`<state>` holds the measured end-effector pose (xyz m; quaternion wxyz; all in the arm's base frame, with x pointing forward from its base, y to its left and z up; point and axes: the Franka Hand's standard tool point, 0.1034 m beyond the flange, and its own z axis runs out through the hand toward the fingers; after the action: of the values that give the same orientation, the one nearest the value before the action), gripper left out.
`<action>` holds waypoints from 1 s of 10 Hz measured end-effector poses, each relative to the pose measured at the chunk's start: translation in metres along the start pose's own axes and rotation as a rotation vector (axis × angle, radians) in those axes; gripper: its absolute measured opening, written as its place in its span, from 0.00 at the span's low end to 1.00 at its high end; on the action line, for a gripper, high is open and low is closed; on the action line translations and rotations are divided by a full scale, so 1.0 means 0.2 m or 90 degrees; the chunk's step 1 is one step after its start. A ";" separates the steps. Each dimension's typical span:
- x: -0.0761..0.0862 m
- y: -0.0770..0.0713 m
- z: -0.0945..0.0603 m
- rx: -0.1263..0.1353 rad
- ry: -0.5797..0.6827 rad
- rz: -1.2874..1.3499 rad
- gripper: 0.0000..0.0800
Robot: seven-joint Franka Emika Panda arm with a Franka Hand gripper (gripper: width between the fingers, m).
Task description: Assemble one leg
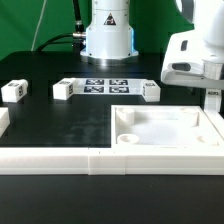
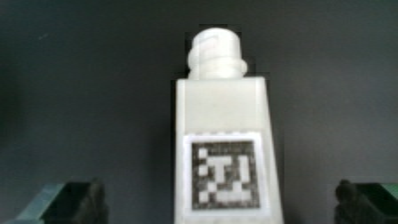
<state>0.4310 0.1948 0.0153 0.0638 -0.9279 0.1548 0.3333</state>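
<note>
My gripper needs to grab the leg's tagged body next, so that the leg's ribbed peg stays free for joining.
In the wrist view a white leg fills the middle. It has a black-and-white tag on its face and a ribbed peg at one end. My gripper is open, with one dark finger on each side of the leg and a clear gap between each finger and the leg. In the exterior view my gripper hangs low at the right edge, beside the big white tray-like piece. The leg under it is partly hidden there. Three more legs lie on the table.
The marker board lies at the back middle, in front of the arm's base. A low white wall runs along the front of the black table, and a white piece sits at the exterior view's left edge.
</note>
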 end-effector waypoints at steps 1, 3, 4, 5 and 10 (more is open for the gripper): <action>-0.01 0.01 0.02 -0.002 -0.003 0.000 0.81; -0.02 0.02 0.04 -0.006 -0.007 0.001 0.81; -0.02 0.02 0.05 -0.007 -0.008 0.001 0.81; -0.02 0.02 0.05 -0.008 -0.010 0.001 0.65; -0.02 0.02 0.06 -0.008 -0.010 0.001 0.36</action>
<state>0.4200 0.1947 0.0092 0.0588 -0.9253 0.1532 0.3418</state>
